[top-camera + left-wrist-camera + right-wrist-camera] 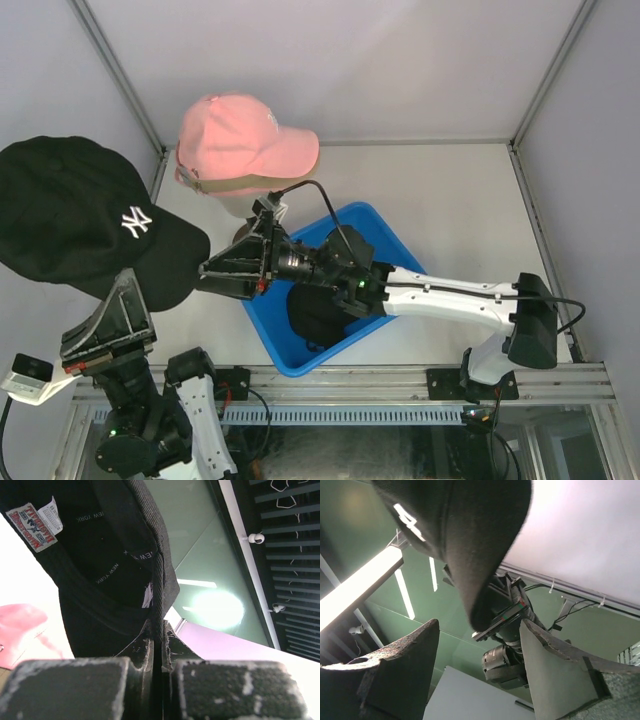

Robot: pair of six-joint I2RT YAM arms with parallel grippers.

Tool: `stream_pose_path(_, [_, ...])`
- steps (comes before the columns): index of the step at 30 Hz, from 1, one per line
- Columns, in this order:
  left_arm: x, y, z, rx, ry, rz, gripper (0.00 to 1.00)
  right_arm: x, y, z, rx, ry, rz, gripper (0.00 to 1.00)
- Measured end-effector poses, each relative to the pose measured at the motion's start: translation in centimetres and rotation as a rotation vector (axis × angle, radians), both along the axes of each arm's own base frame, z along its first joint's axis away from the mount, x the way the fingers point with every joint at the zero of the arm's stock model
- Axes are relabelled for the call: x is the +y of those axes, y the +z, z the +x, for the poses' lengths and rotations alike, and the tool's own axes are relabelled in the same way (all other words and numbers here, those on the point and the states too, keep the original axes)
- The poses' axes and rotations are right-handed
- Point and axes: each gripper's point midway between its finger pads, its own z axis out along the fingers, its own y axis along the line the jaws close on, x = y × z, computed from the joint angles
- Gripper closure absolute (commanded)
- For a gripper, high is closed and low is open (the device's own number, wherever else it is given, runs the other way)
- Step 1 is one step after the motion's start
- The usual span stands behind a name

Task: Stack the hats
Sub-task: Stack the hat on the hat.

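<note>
The right gripper grabs the black NY cap by its brim's edge next, which leaves the black cap's bottom open to stack over the pink cap.
My left gripper is shut on the rim of the black NY cap and holds it up at the left. My right gripper points left at that cap's brim. Its jaws are open, and the brim's edge hangs down to between its fingertips. A pink cap sits at the back on top of a tan cap. Another black cap lies in the blue bin, partly hidden by my right arm.
The blue bin stands at the middle of the table, under my right arm. The brown base under the pink and tan caps shows just behind the bin's left corner. Grey walls close in the left, back and right sides.
</note>
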Motion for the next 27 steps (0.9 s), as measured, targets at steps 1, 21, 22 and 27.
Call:
stream_pose_path(1, [-0.1,0.1,-0.1,-0.007,-0.002,0.002,1.00,0.3,-0.2,0.0,0.005,0.006,-0.006,0.35])
stream_pose_path(21, [0.7,-0.5,1.4,-0.039,-0.023,-0.025,1.00,2.5,1.1,0.1,-0.043,0.054,-0.020,1.00])
stream_pose_path(22, [0.9,-0.7,1.7,-0.034,-0.020,-0.032,1.00,2.6,1.0,0.3,-0.051,0.046,-0.027,1.00])
stream_pose_path(27, [1.2,-1.0,2.1,-0.025,-0.017,-0.040,0.98,2.8,0.7,0.9,-0.080,0.024,-0.050,1.00])
